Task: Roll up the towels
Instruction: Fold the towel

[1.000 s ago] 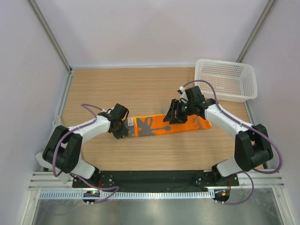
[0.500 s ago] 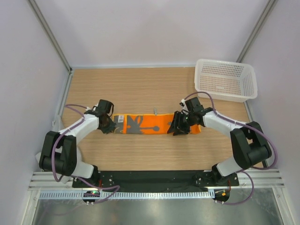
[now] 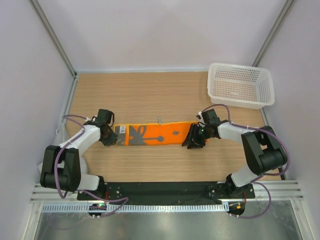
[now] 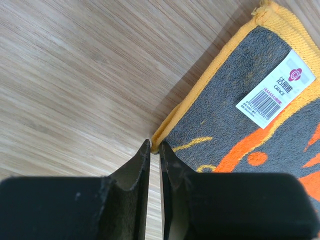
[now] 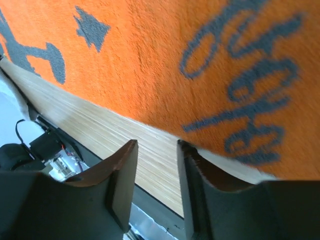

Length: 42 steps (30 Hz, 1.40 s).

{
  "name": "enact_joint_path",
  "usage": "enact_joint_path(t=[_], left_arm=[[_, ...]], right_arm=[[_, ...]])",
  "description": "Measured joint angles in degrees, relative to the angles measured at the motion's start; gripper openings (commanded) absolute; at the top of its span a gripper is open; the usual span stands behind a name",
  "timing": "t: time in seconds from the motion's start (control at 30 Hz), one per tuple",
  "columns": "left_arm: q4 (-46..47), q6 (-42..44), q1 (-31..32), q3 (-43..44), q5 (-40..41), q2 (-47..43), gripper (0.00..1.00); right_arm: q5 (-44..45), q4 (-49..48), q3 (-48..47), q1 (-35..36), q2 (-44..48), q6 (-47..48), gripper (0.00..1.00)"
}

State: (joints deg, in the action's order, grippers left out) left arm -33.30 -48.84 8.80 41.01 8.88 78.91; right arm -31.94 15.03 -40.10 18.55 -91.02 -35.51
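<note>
The towel needs to be folded for rolling, so my right gripper should next grab the towel's near corner, at the end of the towel away from the barcode label.
One towel shows, an orange one with grey patterns and a yellowish hem. It lies stretched flat, left to right, across the middle of the wooden table. My left gripper is at its left end. In the left wrist view the left gripper has its jaws pressed together, pinching the hem of the towel at the tips. My right gripper is at the towel's right end. Seen from the right wrist, the right gripper stands open over bare wood, with the towel just beyond the fingertips.
A white perforated basket stands at the back right corner. A white barcode label is on the towel's left end. Walls close the table on three sides, and a black base rail runs along the near edge.
The towel has slid left and straightened out level. My left gripper shut on its hem and drew back to the left. The right gripper moved toward the near edge and lower, its jaws narrowing.
</note>
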Motion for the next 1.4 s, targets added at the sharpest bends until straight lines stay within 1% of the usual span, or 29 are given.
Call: enact_joint_path(t=[0.07, 0.1, 0.17, 0.3, 0.37, 0.43, 0.53, 0.63, 0.8, 0.97, 1.07, 1.17, 1.2, 1.27, 1.3, 1.33, 1.4], left_arm=[[0.02, 0.09, -0.17, -0.02, -0.13, -0.13, 0.12], [0.0, 0.11, -0.2, -0.02, -0.24, -0.2, 0.12], [0.0, 0.2, -0.2, -0.02, -0.42, -0.31, 0.12], [0.02, 0.48, -0.2, -0.02, -0.83, -0.35, 0.12], [0.04, 0.85, -0.2, -0.02, -1.11, -0.35, 0.11], [0.07, 1.11, -0.2, -0.02, -1.4, -0.35, 0.11], [0.09, 1.36, -0.2, -0.02, -1.57, -0.35, 0.11], [0.09, 1.38, -0.2, -0.02, -1.81, -0.35, 0.11], [0.28, 1.44, -0.2, -0.35, -2.23, -0.35, 0.11], [0.28, 1.55, -0.2, -0.79, -2.49, -0.35, 0.1], [0.33, 1.55, -0.2, -0.79, -2.49, -0.35, 0.1], [0.33, 1.55, -0.2, -0.81, -2.49, -0.35, 0.1], [0.33, 1.57, -0.2, -0.81, -2.49, -0.35, 0.09], [0.35, 1.57, -0.2, -0.87, -2.49, -0.35, 0.1], [0.33, 1.57, -0.2, -0.9, -2.49, -0.35, 0.1], [0.33, 1.57, -0.2, -0.94, -2.49, -0.35, 0.1], [0.28, 1.57, -0.2, -0.98, -2.51, -0.35, 0.1]], right_arm=[[2.67, 1.51, 0.79, -0.15, 2.62, -0.31, 0.57], [4.66, 2.71, 1.27, -0.22, 4.81, -0.48, 0.67], [9.57, 5.73, 2.21, -0.44, 10.25, -1.18, 0.71], [19.28, 11.15, 2.51, -0.81, 21.05, -2.71, 0.73], [24.35, 13.51, 2.49, -1.16, 24.06, -3.78, 0.73], [29.11, 15.61, 2.51, -1.86, 25.16, -4.74, 0.73], [33.46, 17.31, 2.51, -3.17, 23.96, -5.46, 0.72], [35.89, 17.22, 2.64, -4.15, 20.72, -5.7, 0.69], [37.33, 15.19, 3.87, -4.66, 17.94, -6.1, 0.67], [37.4, 12.11, 3.91, -4.7, 15.91, -6.56, 0.63], [37.38, 10.12, 3.72, -4.7, 15.04, -6.71, 0.57], [37.31, 7.58, 3.74, -4.81, 13.97, -6.73, 0.36], [37.27, 6.6, 3.8, -4.81, 13.51, -6.84, 0.25], [36.94, 5.22, 3.85, -4.85, 12.68, -6.93, 0.14], [36.76, 4.76, 3.89, -4.9, 12.52, -7.08, 0.07], [36.7, 4.46, 3.89, -4.92, 12.48, -7.02, 0.02], [36.65, 4.5, 3.89, -4.92, 12.55, -7.08, 0.01]])
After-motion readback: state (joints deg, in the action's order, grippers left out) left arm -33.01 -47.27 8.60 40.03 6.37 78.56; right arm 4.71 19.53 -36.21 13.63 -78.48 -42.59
